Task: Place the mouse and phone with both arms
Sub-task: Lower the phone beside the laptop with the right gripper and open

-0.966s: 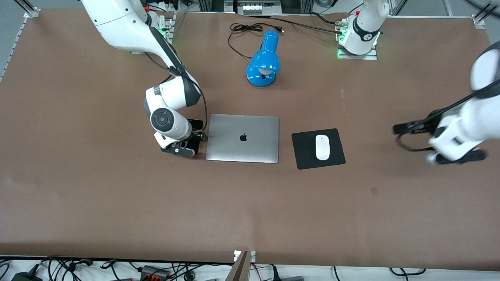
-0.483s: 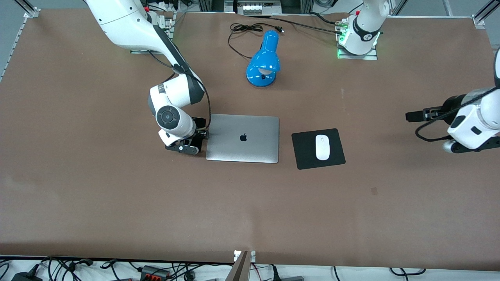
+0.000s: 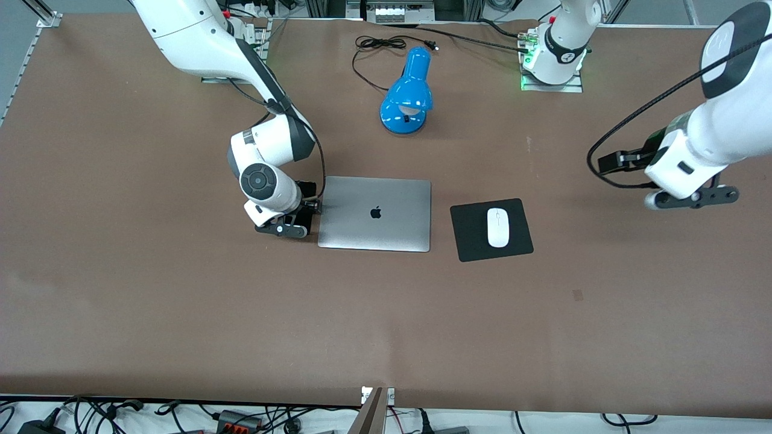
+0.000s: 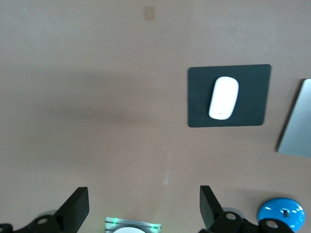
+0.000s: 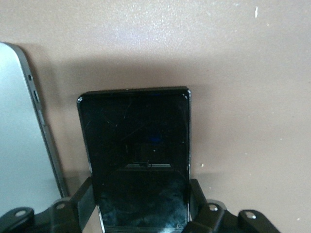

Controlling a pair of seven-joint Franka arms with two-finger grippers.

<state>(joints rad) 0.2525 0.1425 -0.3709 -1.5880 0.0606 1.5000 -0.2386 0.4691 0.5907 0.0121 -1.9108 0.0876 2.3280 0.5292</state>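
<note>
I need to open my right gripper, as the black phone [image 5: 136,141] lies low on the tabletop beside the laptop in the right wrist view.
The white mouse [image 3: 498,227] lies on a black square pad [image 3: 467,232] beside the laptop, toward the left arm's end of the table. It also shows in the left wrist view [image 4: 223,98]. The black phone [image 5: 136,141] sits between my right gripper's fingers [image 5: 141,194], low at the table next to the laptop's edge. In the front view the right gripper [image 3: 288,222] hides most of the phone. My left gripper [image 3: 690,199] is open and empty, up over bare table toward the left arm's end; its own view [image 4: 141,213] shows the fingers spread wide.
A closed silver laptop [image 3: 375,214] lies mid-table between the phone and the pad. A blue desk lamp [image 3: 407,93] with a black cord lies farther from the front camera than the laptop. The brown table [image 3: 181,313] stretches wide.
My left arm has moved a little, now over bare table farther from the front camera. My right gripper shifted slightly toward the laptop, phone still in it.
</note>
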